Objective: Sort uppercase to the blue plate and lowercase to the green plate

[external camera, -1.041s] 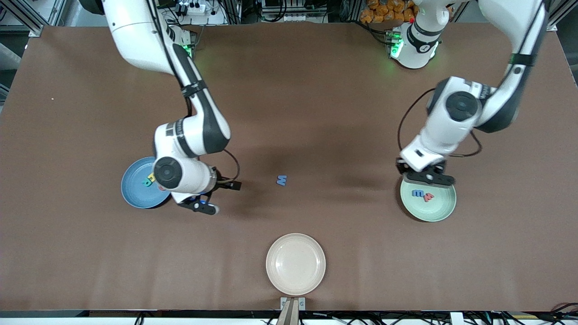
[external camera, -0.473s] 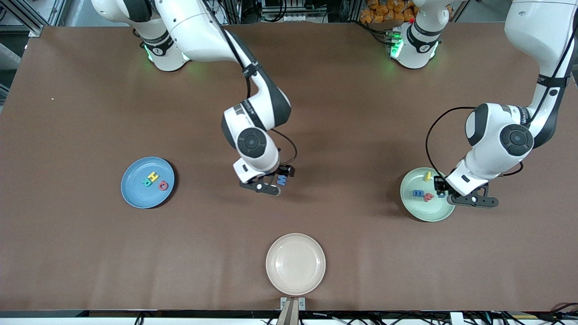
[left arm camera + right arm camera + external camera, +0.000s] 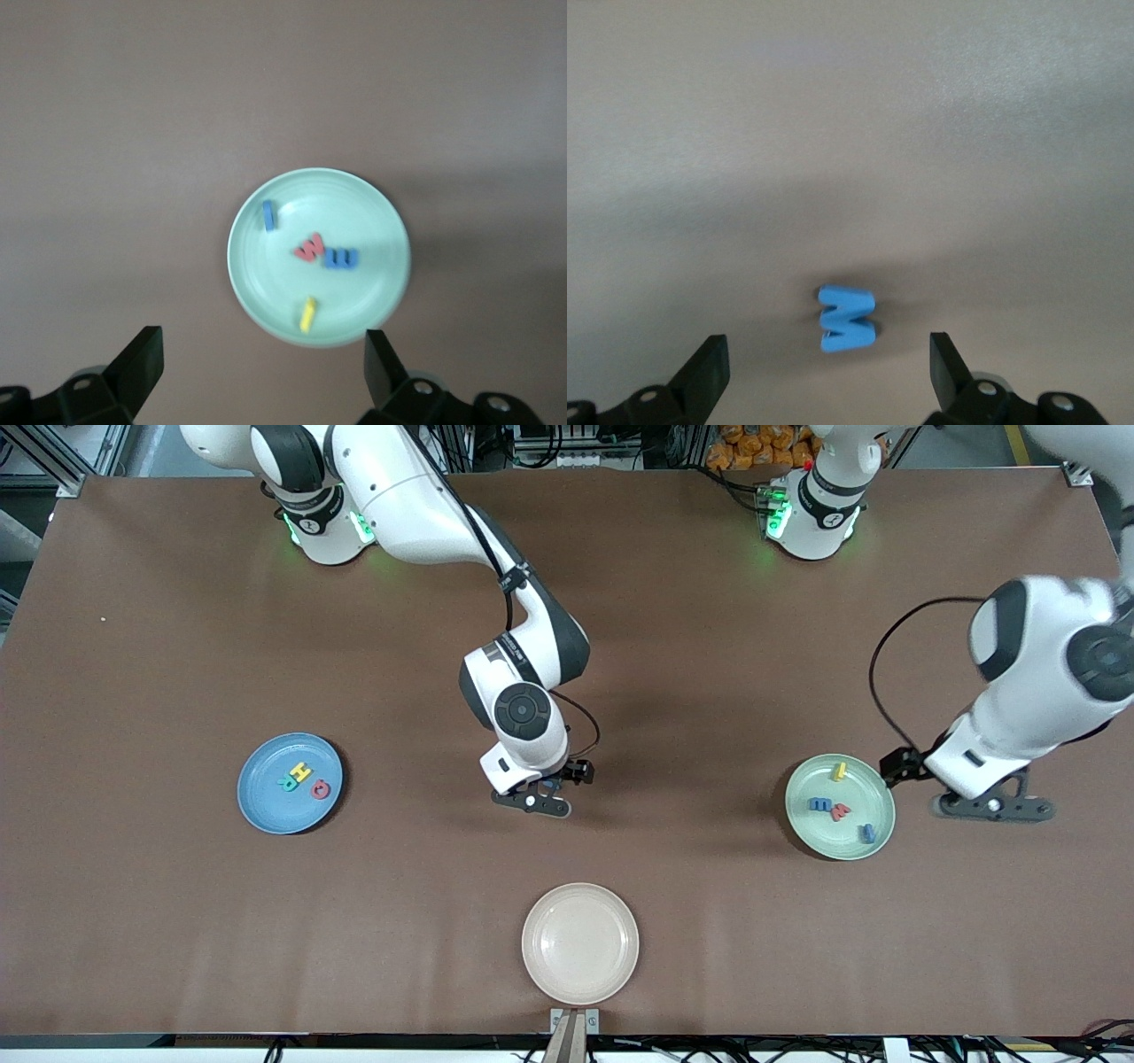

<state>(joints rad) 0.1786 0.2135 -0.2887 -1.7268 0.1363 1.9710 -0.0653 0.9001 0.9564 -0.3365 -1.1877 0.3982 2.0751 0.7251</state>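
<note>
I need to lower my right gripper first and then close it on the M, because its open fingers are above and short of the blue M (image 3: 847,319) in the wrist view.
The blue plate (image 3: 266,806) holds a yellow H (image 3: 300,771), a teal R (image 3: 288,783) and a red Q (image 3: 320,789). On the green plate (image 3: 828,837) lie a yellow i (image 3: 838,771), a blue three-pronged letter (image 3: 819,805), a red w (image 3: 840,810) and a blue I (image 3: 867,833). A blue M (image 3: 847,317) lies on the bare table mid-way between the plates. My right gripper (image 3: 542,790) hangs open over it, and the M sits just off its open fingers (image 3: 713,354). My left gripper (image 3: 988,808) is open and empty, over the table beside the green plate (image 3: 372,221).
A cream plate (image 3: 580,943) stands near the table's front edge, nearer to the front camera than the M. Both arm bases stand along the table's back edge.
The left gripper opened, left the blue I on the green plate and drew away toward its own end. The right arm swung from the blue plate to over the M.
</note>
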